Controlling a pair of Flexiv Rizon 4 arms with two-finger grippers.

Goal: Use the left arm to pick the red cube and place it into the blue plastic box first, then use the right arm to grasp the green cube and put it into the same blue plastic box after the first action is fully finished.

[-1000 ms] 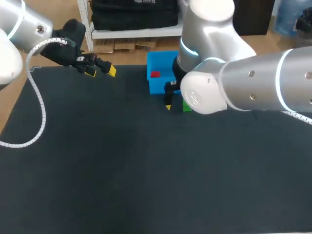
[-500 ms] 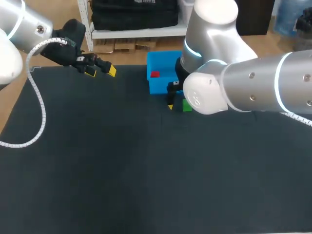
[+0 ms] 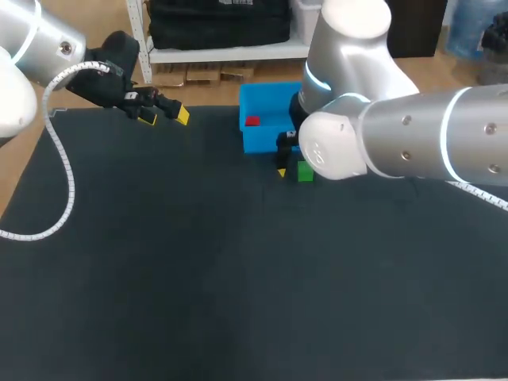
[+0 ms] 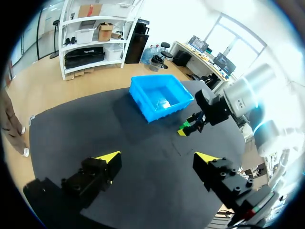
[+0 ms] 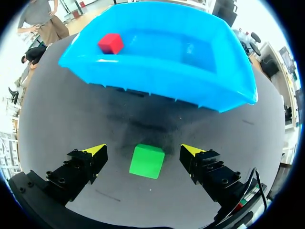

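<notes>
My right gripper needs to put the green cube (image 3: 305,171) into the blue plastic box, so it will grab the cube by its opposite sides next.
The red cube (image 3: 252,121) (image 5: 110,43) lies inside the blue plastic box (image 3: 258,140) (image 5: 157,83) (image 4: 151,109), near its left wall. The green cube (image 3: 305,171) (image 5: 147,161) (image 4: 184,126) sits on the black mat just in front of the box. My right gripper (image 5: 144,151) (image 3: 287,168) hangs open over the green cube, its yellow tips on either side of it and not touching it. My left gripper (image 3: 165,116) (image 4: 155,158) is open and empty at the far left of the table, well away from the box.
The black mat (image 3: 198,262) covers the table. My right arm's large silver body (image 3: 381,135) rises just right of the box and hides its right part in the head view.
My right arm has shifted slightly to the right over the green cube. The left arm has stayed where it was.
</notes>
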